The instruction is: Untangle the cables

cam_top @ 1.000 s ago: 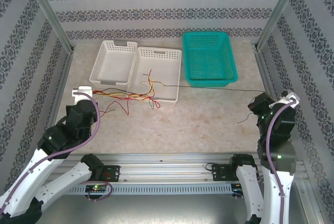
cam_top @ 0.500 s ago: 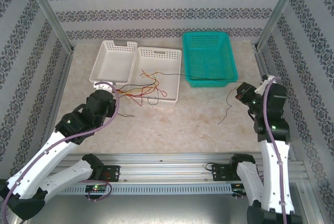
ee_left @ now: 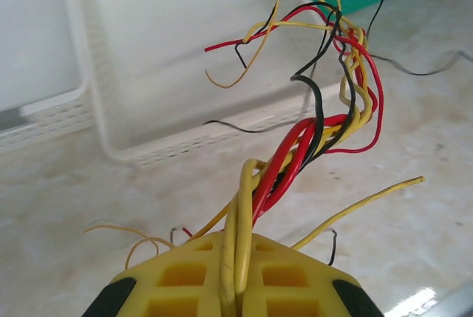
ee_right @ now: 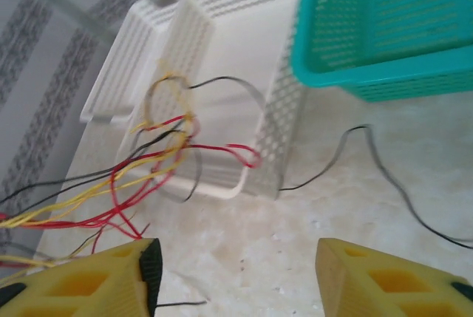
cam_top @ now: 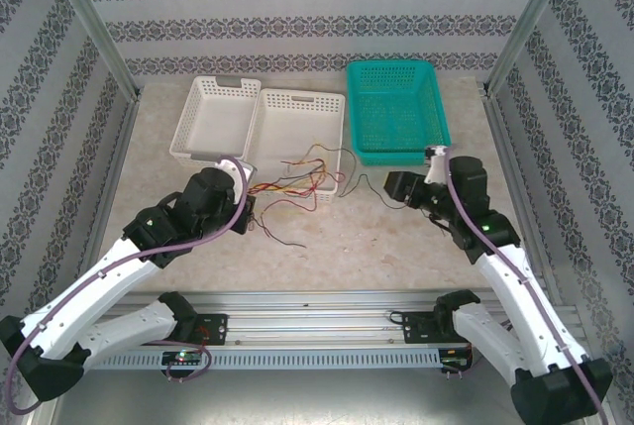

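Observation:
The red wire needs to be pulled free and untangled, so my right gripper will next grab it by its protruding bend (ee_right: 255, 159), opposite my left gripper.
The cables (cam_top: 287, 187) are a twisted bunch of yellow, red and black wires, reaching from the table up over the front wall of the near white basket (cam_top: 302, 98). My left gripper (cam_top: 248, 212) is at their left end. In the left wrist view it (ee_left: 238, 247) is shut on looped yellow strands, and the bundle (ee_left: 310, 140) rises away from the jaws. My right gripper (cam_top: 396, 189) hovers right of the bunch; in its wrist view it (ee_right: 236, 273) is open with bare table between its fingers. One loose black cable (ee_right: 360, 128) lies slack on the table.
A second white basket (cam_top: 226, 81) stands left of the first. A teal basket (cam_top: 401, 156) sits at the back right, just behind my right gripper. Patterned walls and metal posts close in the table on three sides.
My right gripper has opened, dropped the black cable and swung left towards the middle. My left arm carried the bunch rightwards. The black cable, taut before, now lies slack.

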You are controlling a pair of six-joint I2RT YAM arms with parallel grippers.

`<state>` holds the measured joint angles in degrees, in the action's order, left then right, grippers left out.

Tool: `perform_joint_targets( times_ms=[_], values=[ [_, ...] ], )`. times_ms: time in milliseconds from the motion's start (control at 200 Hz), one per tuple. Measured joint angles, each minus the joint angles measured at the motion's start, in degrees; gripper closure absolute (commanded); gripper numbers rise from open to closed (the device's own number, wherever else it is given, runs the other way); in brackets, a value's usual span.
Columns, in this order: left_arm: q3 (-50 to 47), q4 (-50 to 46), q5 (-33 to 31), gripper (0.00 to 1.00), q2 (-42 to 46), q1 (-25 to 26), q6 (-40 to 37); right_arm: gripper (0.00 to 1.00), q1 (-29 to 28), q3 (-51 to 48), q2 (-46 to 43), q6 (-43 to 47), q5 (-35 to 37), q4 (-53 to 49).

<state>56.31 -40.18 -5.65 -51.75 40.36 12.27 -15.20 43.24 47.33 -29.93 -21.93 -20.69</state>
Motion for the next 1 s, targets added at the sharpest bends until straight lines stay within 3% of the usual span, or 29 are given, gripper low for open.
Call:
perform_joint_targets(
  times_ms=[240, 370, 495, 635, 869, 959, 1004],
  values=[
    [0.0, 4.59, 4.81, 1.0, 0.04, 1.97, 2.45, 0.39, -14.99, 0.15, 8.35, 0.02, -1.07, 9.09],
    [-0.02, 6.6, 5.57, 1.0, 0.04, 2.29, 3.72, 0.39, -20.44, 0.15, 11.15, 0.87, 0.17, 10.88],
    [-0.02, 7.74, 6.29, 1.0, 0.04, 2.4, 4.59, 0.42, -21.44, 0.15, 12.39, 1.75, 2.95, 11.08],
    [-0.07, 8.63, 6.8, 1.0, 0.04, 2.47, 4.96, 0.55, -21.44, 0.02, 12.63, 2.14, 5.57, 12.31],
    [-0.52, 10.01, 7.63, 1.0, 0.42, 3.08, 5.86, 0.53, -22.21, -1.11, 14.12, 2.27, 7.8, 16.79],
    [-0.74, 10.32, 8.2, 1.0, 0.98, 3.1, 6.25, 0.64, -23.28, -1.22, 15.41, 3.15, 8.41, 17.57],
    [-0.87, 10.51, 8.46, 1.0, 1.36, 3.1, 6.36, 0.8, -23.67, -1.22, 15.87, 4.02, 9.07, 17.7]
  ],
)
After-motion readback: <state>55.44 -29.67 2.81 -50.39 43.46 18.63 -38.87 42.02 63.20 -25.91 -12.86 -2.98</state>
